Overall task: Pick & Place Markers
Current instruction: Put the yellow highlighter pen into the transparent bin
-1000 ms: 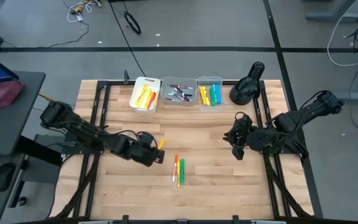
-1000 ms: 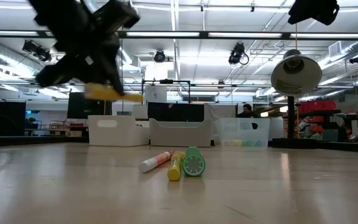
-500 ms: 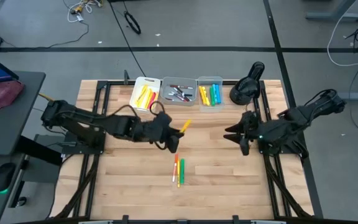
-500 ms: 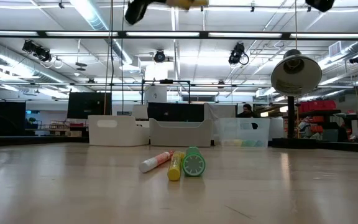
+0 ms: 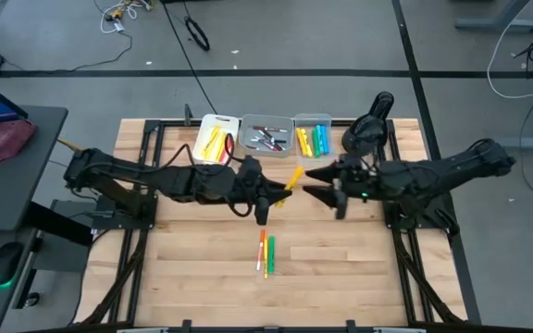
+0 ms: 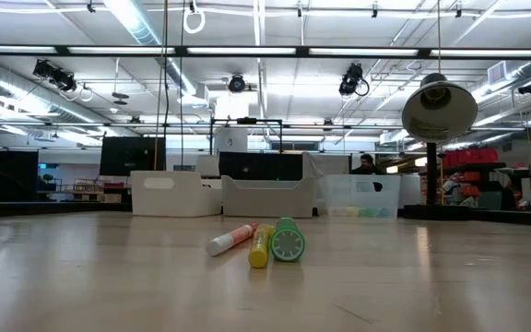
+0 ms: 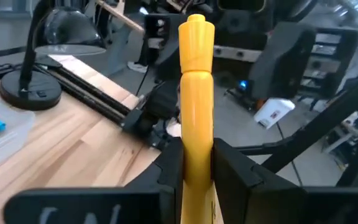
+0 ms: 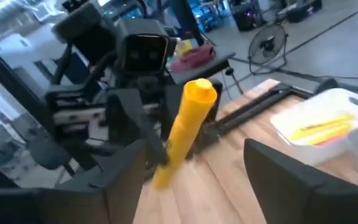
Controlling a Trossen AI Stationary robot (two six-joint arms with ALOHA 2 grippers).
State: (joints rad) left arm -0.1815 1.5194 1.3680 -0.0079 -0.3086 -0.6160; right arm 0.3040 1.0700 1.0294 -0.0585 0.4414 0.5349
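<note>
My right gripper's open fingers stop short and would miss the marker's body if they closed now, so they must first move toward the yellow marker's body [image 5: 294, 178].
My left gripper [image 5: 274, 190] reaches level over the table's middle, shut on a yellow marker [image 5: 291, 178] whose free end points up. My right gripper faces it from the table's right, level and open, its fingertips just short of the marker's tip; in the right wrist view the marker [image 8: 185, 134] shows between the two open fingers, and no touch is visible. An orange, a yellow and a green marker [image 5: 266, 252] lie side by side on the wood nearer the front, also seen as three markers [image 6: 261, 244] in the low view. My left gripper pinches the yellow marker's barrel near its back end [image 7: 196, 149] between its two fingers [image 7: 169, 171]. The fingers come level from the table's left and lie across the marker. The marker sticks out ahead of them, lifted clear of the table.
Three small bins stand in a row at the far edge: a white one [image 5: 217, 141] with yellow and orange markers, a grey one [image 5: 266, 137] with dark and red ones, a clear one [image 5: 313, 137] with yellow, green and blue. A black desk lamp [image 5: 368, 129] stands right of them.
My left gripper has risen and swung toward the table's right and far side with the yellow marker, rolling until the marker points up. My right gripper has tipped up to level, moved toward the table's left toward the marker, and opened wider.
</note>
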